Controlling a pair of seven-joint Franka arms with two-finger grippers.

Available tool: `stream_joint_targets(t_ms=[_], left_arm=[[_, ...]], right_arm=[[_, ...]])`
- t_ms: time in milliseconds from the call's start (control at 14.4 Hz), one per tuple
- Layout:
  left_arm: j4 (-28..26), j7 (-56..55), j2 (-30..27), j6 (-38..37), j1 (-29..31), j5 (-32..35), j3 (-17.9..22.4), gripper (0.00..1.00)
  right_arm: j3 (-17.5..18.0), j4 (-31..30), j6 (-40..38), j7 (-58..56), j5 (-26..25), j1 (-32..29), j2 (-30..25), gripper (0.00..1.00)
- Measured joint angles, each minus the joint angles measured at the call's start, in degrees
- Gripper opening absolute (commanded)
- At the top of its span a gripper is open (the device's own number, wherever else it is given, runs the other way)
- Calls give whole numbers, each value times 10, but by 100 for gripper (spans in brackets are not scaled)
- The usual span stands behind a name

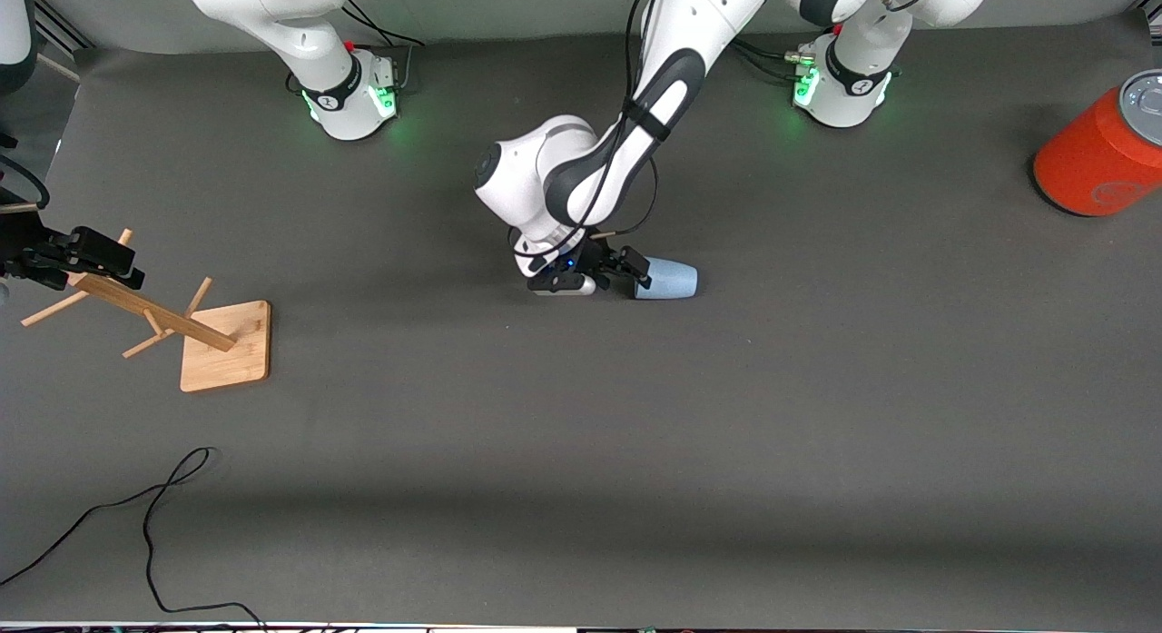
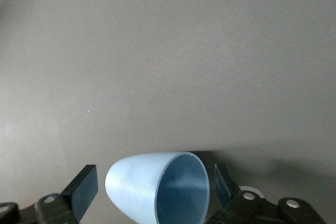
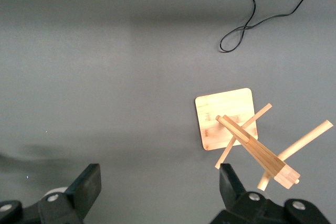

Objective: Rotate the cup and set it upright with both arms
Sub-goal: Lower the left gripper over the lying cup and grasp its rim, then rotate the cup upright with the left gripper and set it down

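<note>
My left gripper should next take hold of the light-blue cup by its rim [image 1: 640, 280], so the light-blue cup's narrow base [image 1: 693, 281] stays free to stand on the tabletop.
The light-blue cup [image 1: 672, 279] lies on its side on the dark mat mid-table, its narrow base toward the left arm's end. My left gripper [image 1: 638, 277] is down at the cup's rim end and open. In the left wrist view the cup [image 2: 136, 187] lies between the two fingers [image 2: 84, 184], with a gap showing on each side. Its open mouth faces the camera. My right gripper [image 1: 113, 259] waits in the air over the wooden rack at the right arm's end. It is open, and in the right wrist view the right gripper [image 3: 160, 182] holds nothing.
A wooden peg rack [image 1: 154, 317] on a square base [image 1: 227, 347] stands at the right arm's end. A large orange can [image 1: 1103, 152] stands at the left arm's end. A black cable [image 1: 150, 524] trails on the mat near the front camera.
</note>
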Motion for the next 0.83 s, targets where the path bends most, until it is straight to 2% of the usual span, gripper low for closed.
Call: stream_joint_targets(t_ms=[208,416,832], left_arm=[[0,20,15,-23,0,31,0,83],[0,53,18,-34,0,41,0,65],[0,62,20,-34,0,42,0,10]], right_arm=[[-1,-1,0,0,0,0,0,100],[-1,-3,0,0,0,0,1,100],[-1,-7,0,-1,0,0,1,100]])
